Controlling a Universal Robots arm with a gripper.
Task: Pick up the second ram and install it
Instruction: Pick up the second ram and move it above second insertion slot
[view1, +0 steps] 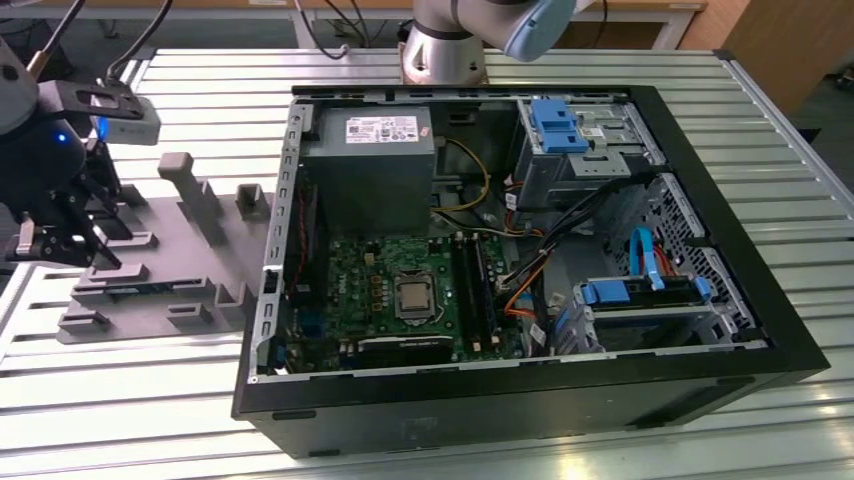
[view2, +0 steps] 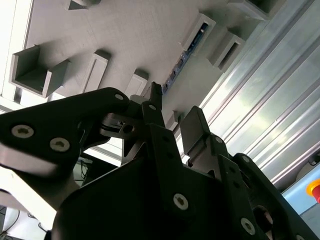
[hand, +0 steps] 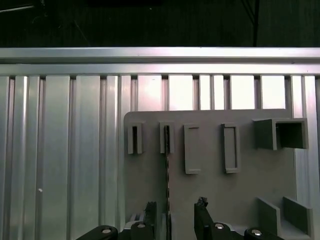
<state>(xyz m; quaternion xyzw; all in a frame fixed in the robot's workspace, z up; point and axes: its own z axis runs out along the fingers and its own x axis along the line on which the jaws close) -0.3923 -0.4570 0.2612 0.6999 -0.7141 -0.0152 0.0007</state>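
The gripper takes hold of the second ram by the middle of its flat sides next, since grey slot blocks hug both its ends.
The second ram (hand: 167, 170) stands on edge in a slot of the grey plastic fixture (hand: 210, 190), seen as a thin dark strip. In the second wrist view the ram (view2: 182, 57) shows a blue-green edge between two grey blocks. My gripper (hand: 175, 215) hovers over it, open, with one finger on each side of the strip and nothing held. In the exterior view the gripper (view1: 87, 255) hangs at the far left over the fixture (view1: 174, 270), just above the ram (view1: 140, 290). The black fingers (view2: 195, 125) are apart.
An open black computer case (view1: 534, 390) lies at the centre and right, with the green motherboard (view1: 374, 280) and its long black memory slots (view1: 474, 290) inside. Tall grey fixture blocks (view1: 187, 195) stand near the gripper. The ribbed metal table (view1: 134, 400) surrounds both.
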